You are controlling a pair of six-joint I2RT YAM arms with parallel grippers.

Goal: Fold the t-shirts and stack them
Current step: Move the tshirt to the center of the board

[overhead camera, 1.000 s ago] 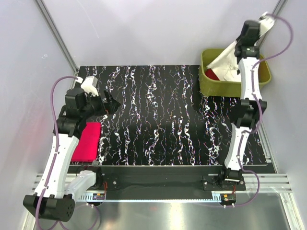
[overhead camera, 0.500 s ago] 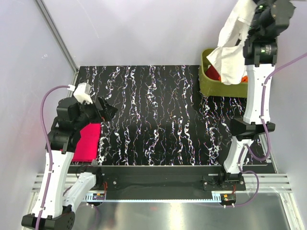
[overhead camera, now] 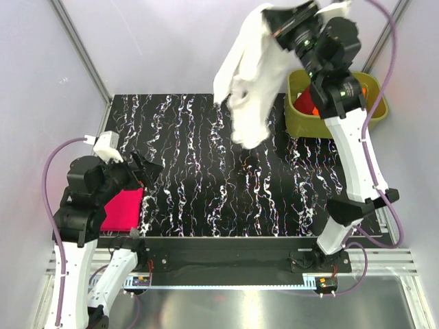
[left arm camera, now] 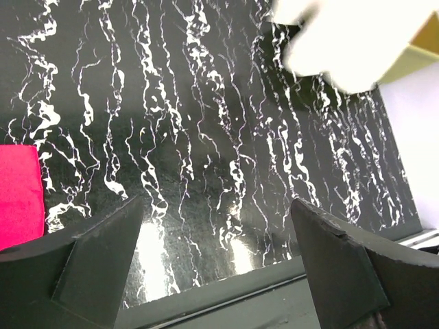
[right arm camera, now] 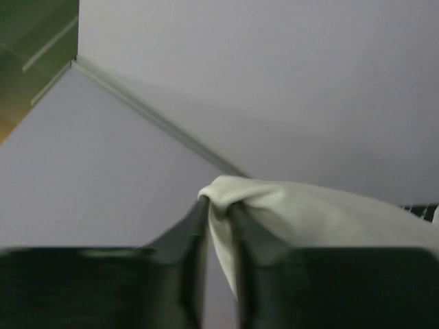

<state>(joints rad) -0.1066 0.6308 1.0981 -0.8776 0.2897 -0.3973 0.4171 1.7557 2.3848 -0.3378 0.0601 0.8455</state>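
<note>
My left gripper is to grab the white t-shirt's free edge next, away from my right gripper, and that will spread the t-shirt flat for folding.
A white t-shirt point(overhead camera: 248, 75) hangs high over the back of the black marbled mat point(overhead camera: 226, 185), pinched at its top in my right gripper point(overhead camera: 278, 26). In the right wrist view the narrow jaws of the right gripper point(right arm camera: 218, 209) hold a fold of the white t-shirt point(right arm camera: 315, 212). A folded magenta-pink t-shirt point(overhead camera: 123, 209) lies at the mat's left edge. My left gripper point(overhead camera: 147, 168) hovers just beyond it, open and empty. The left wrist view shows the left gripper point(left arm camera: 218, 200) over bare mat, the pink t-shirt point(left arm camera: 17, 192) at the left and the white t-shirt point(left arm camera: 343, 38) blurred at top right.
An olive-green tub point(overhead camera: 300, 125) stands at the back right corner with orange cloth point(overhead camera: 311, 108) inside, partly hidden by the right arm. Grey walls close in the back and sides. A metal rail point(overhead camera: 226, 264) runs along the near edge.
The right arm has lifted the white t-shirt out of the tub and swung it left over the mat. The left arm has drawn back toward the near left.
</note>
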